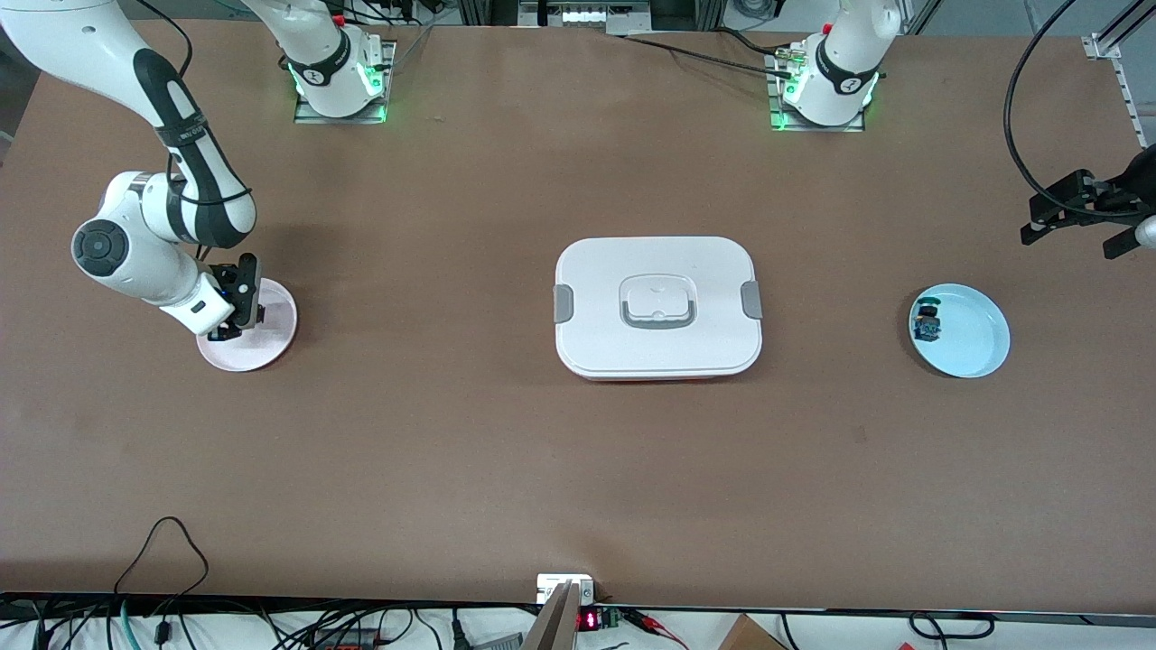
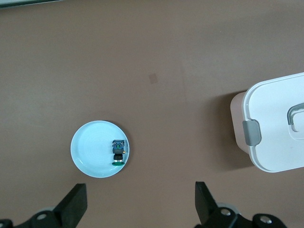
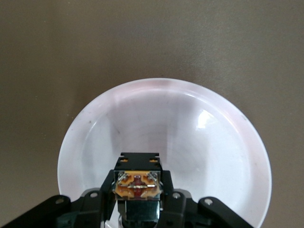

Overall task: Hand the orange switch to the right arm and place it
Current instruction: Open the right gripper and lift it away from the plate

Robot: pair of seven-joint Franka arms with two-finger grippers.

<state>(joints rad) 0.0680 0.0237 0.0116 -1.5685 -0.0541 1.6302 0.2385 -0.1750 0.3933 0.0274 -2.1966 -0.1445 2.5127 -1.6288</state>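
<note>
The orange switch is low inside the pink plate's rim. It would stay there if I opened my right gripper now.
The orange switch (image 3: 137,183) sits clamped between the black fingers of my right gripper (image 3: 137,194), its orange-amber end facing the wrist camera. That right gripper (image 1: 237,311) is shut on it and hangs low over a pale pink plate (image 1: 271,341) toward the right arm's end of the table. In the right wrist view the plate (image 3: 190,128) fills the space under the switch. Whether the switch touches the plate I cannot tell. My left gripper (image 1: 1070,239) waits in the air at the left arm's end, open and holding nothing (image 2: 139,190).
A light blue plate (image 1: 974,343) (image 2: 90,152) holds a small blue part with a teal cap (image 1: 927,322) (image 2: 118,151). A white lidded box (image 1: 657,307) (image 2: 275,123) with grey latches stands mid-table. Cables lie along the table's edge nearest the front camera.
</note>
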